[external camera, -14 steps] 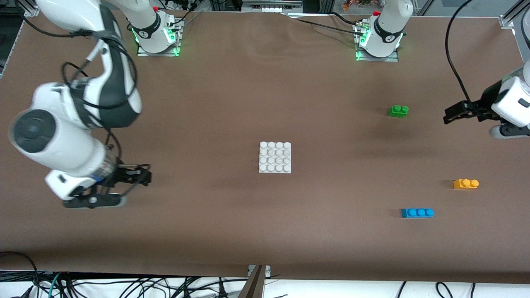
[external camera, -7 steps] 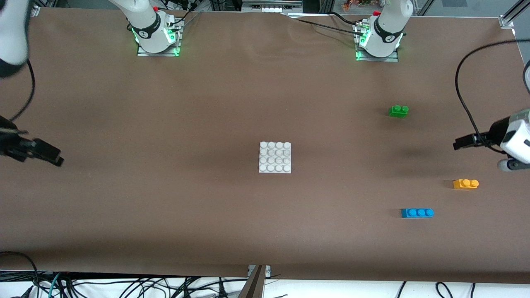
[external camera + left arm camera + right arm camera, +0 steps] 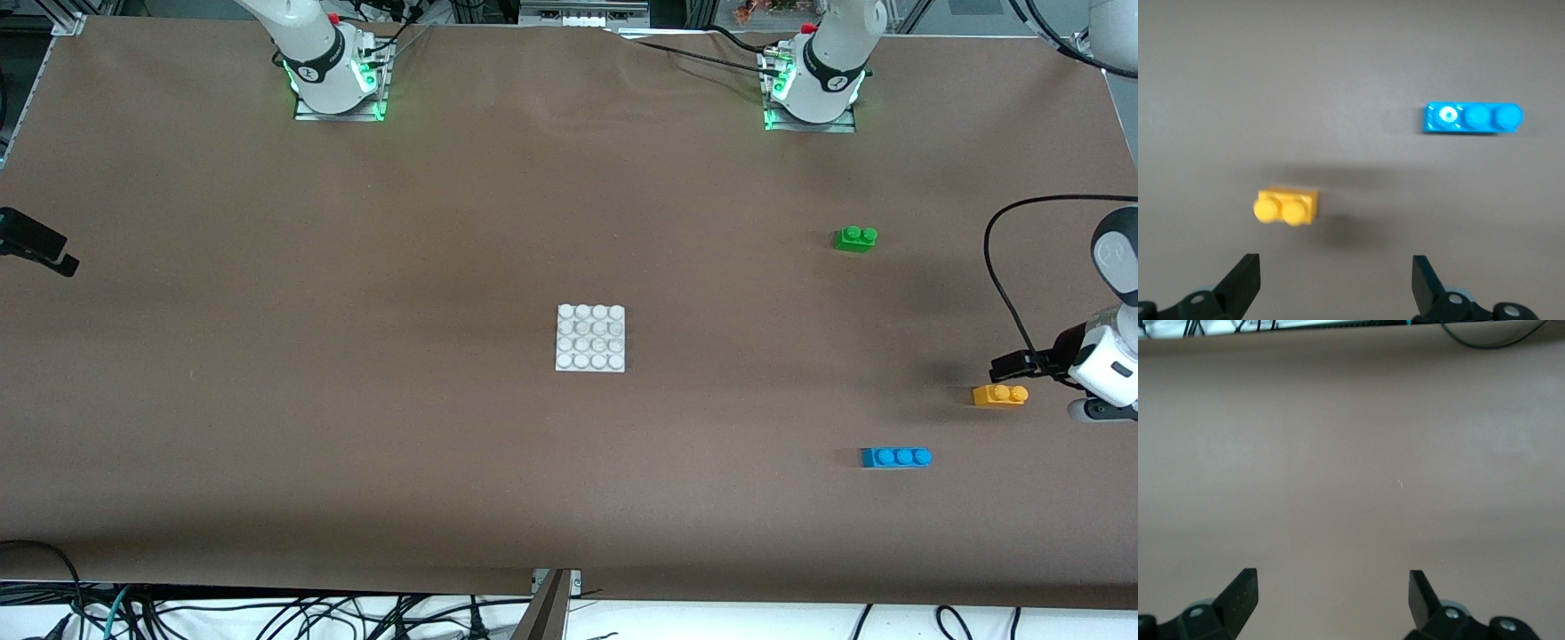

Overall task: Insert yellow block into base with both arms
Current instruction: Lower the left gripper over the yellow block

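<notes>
The left gripper should insert the yellow block (image 3: pixel 1000 395) into the white studded base, so next it should grab the block by its two short ends.
The yellow block (image 3: pixel 1000 395) lies on the brown table at the left arm's end; it also shows in the left wrist view (image 3: pixel 1286 207), studs up. The white studded base (image 3: pixel 590 338) lies flat at the table's middle. My left gripper (image 3: pixel 1013 364) is open and empty, low over the table close beside the yellow block; its wrist view (image 3: pixel 1335 280) shows the block ahead of the jaws and off to one side, outside them. My right gripper (image 3: pixel 53 253) is open and empty at the edge of the table at the right arm's end; its wrist view (image 3: pixel 1331 597) shows bare cloth, with the table's edge and cables at the top.
A blue three-stud brick (image 3: pixel 896 457) lies nearer the front camera than the yellow block and also shows in the left wrist view (image 3: pixel 1473 118). A green two-stud brick (image 3: pixel 855 238) lies farther from the camera. Cables hang along the table's front edge.
My left gripper has come down from beside the green brick to the yellow block. My right arm has swung away to the table's edge, mostly out of the front view.
</notes>
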{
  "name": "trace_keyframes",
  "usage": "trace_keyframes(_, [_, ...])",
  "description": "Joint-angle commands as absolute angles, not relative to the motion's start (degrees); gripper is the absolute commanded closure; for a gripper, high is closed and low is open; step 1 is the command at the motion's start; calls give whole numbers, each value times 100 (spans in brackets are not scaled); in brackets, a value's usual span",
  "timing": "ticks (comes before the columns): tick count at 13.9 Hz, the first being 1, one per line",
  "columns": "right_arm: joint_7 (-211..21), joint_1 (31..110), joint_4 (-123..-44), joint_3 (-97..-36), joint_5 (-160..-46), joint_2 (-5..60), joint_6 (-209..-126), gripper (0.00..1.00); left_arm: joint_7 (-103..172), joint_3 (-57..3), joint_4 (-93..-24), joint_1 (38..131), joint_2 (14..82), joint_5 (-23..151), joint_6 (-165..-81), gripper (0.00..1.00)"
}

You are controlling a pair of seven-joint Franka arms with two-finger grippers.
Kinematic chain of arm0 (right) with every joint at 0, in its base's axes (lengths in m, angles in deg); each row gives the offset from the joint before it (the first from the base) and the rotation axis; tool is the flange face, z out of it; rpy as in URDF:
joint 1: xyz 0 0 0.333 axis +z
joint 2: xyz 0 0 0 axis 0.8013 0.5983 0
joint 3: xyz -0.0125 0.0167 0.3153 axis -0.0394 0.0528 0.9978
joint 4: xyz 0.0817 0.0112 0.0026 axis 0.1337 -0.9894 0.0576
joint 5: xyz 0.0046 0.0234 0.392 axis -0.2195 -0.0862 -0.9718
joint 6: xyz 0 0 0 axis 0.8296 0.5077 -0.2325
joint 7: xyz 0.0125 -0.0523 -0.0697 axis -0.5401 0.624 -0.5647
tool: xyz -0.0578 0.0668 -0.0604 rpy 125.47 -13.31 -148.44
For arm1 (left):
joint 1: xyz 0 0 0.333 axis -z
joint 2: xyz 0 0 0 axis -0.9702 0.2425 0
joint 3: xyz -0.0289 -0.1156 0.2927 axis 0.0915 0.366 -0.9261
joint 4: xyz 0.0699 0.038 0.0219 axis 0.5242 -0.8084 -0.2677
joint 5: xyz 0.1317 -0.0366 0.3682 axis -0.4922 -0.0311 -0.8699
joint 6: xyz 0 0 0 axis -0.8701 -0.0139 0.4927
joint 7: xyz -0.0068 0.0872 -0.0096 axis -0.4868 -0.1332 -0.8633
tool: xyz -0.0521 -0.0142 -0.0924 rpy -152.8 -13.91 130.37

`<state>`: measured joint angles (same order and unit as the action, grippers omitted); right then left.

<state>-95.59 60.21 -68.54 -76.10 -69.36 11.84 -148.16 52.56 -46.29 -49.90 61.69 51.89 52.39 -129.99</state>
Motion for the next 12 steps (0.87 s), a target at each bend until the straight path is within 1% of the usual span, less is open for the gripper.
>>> trace_keyframes(1, [-9740, 5686, -7185, -7103, -6779, 905, -14901, 0, 5867, -4635, -4800, 5919, 5669, 5153, -13688, 0])
trace_keyframes(2, [-9740, 5625, -7176, -7015, -6718, 905, -14884, 0, 6008, -4635, -4800, 5866, 5810, 5162, -13962, 0])
trace_keyframes(5, [-9731, 5589, -7115, -6822, -6367, 896, -14761, 0, 6115, -4635, -4800, 5742, 6162, 5188, -14306, 0])
trace_keyframes(7, [-9731, 5589, -7097, -6794, -6331, 914, -14761, 0, 6378, -4643, -4791, 5707, 6329, 5231, -14561, 0])
trace_keyframes(12, [-9749, 5641, -7088, -6820, -6304, 975, -14761, 0, 6537, -4643, -4800, 5646, 6566, 5373, -14580, 0])
